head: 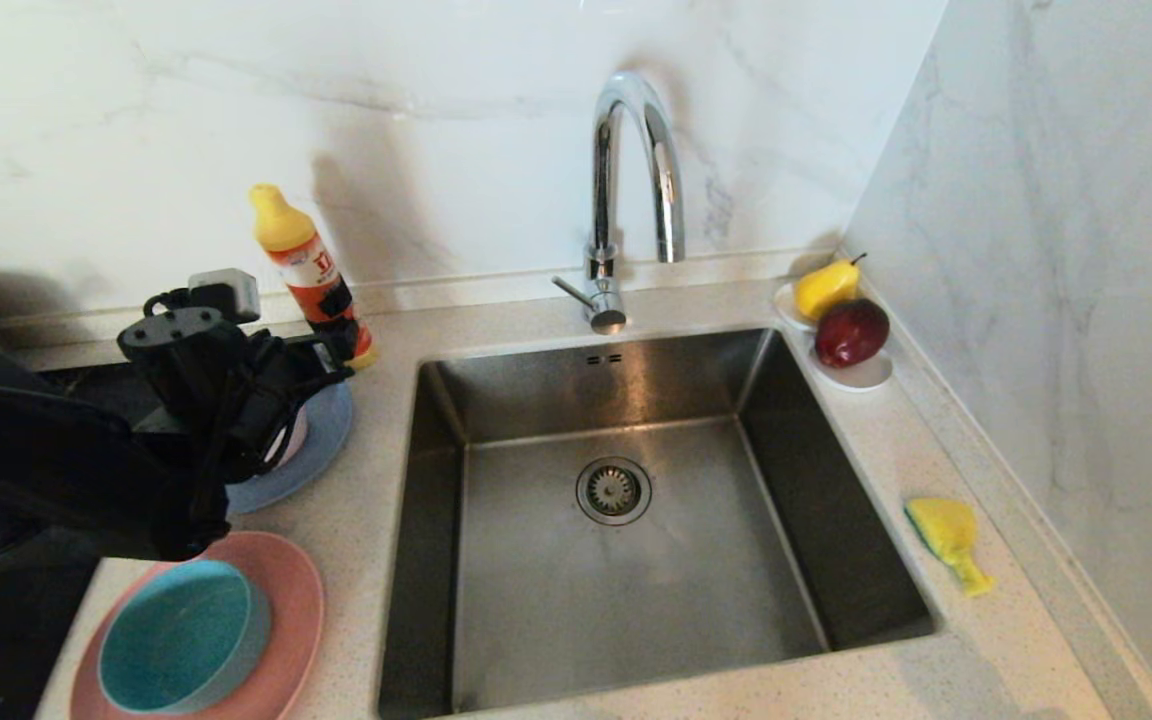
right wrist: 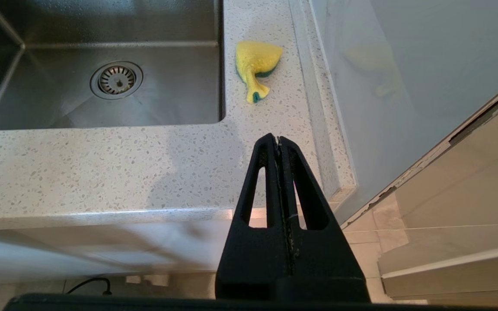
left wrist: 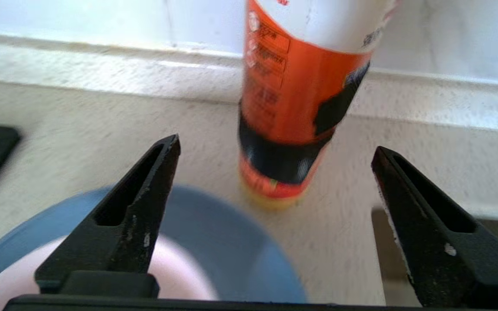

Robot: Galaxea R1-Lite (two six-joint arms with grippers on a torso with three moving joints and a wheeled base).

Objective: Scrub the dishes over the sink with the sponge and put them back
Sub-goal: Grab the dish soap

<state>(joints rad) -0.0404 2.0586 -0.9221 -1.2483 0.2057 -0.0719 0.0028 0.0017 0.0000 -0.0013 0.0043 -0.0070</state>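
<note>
My left gripper grabs the orange bottle by its orange label band (head: 310, 278) next, to wet the sponge (head: 946, 530) with soap for scrubbing.
My left gripper (left wrist: 275, 147) is open and empty, hovering over the grey-blue plate (left wrist: 214, 233) and the pale pink bowl (left wrist: 180, 276) that sits on it. In the head view the left arm covers most of that plate (head: 321, 440), left of the sink (head: 636, 600). The teal bowl (head: 181, 635) rests on the salmon-pink plate (head: 291, 600) at the counter's near left. The yellow-and-green sponge (head: 946, 530) (right wrist: 257, 60) lies crumpled on the counter right of the sink (right wrist: 102, 108). My right gripper (right wrist: 278, 139) is shut and empty, parked off the counter's near right corner.
An orange bottle with a yellow cap (head: 311, 270) (left wrist: 292, 95) stands just behind the grey-blue plate, close ahead of the left fingers. A chrome faucet (head: 626, 180) rises behind the sink. A white dish holds a yellow pear (head: 826, 285) and a red fruit (head: 851, 330) in the back right corner.
</note>
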